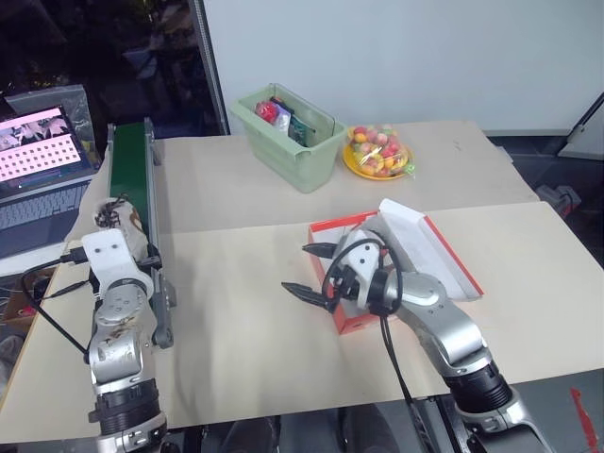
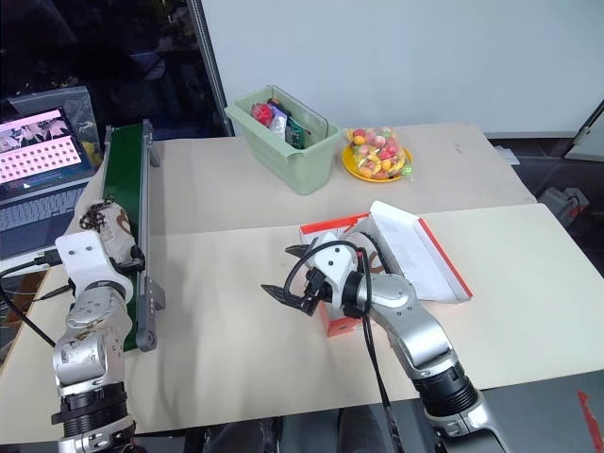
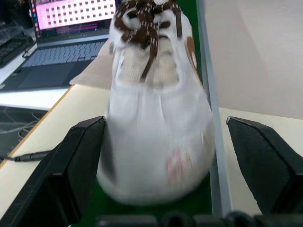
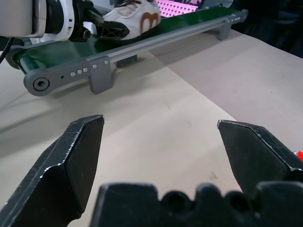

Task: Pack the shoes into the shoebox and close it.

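The left gripper's fingers reach down on either side of the sneaker's rounded end (image 3: 158, 137), so the left gripper should close on that end now.
One of the shoes (image 3: 158, 118), an off-white sneaker with dark brown laces, lies on the green conveyor belt (image 1: 130, 179) at the table's left. Its toe end sits between the fingers of my open left gripper (image 3: 165, 125). One finger (image 3: 78, 161) is close against the shoe's side and the other (image 3: 265, 161) stands apart from it. The red shoebox (image 1: 323, 234) stands open mid-table, its white-lined lid (image 1: 429, 247) leaning back to the right. My right gripper (image 1: 297, 269) hovers open and empty at the box's left front corner, pointing left. My right arm hides the inside of the box.
A pale green bin (image 1: 294, 151) with small items stands at the back, and a yellow plate (image 1: 377, 159) of colourful pieces is beside it. A laptop (image 1: 38, 165) sits left of the conveyor. Bare beige tabletop (image 1: 236, 311) lies between my two grippers.
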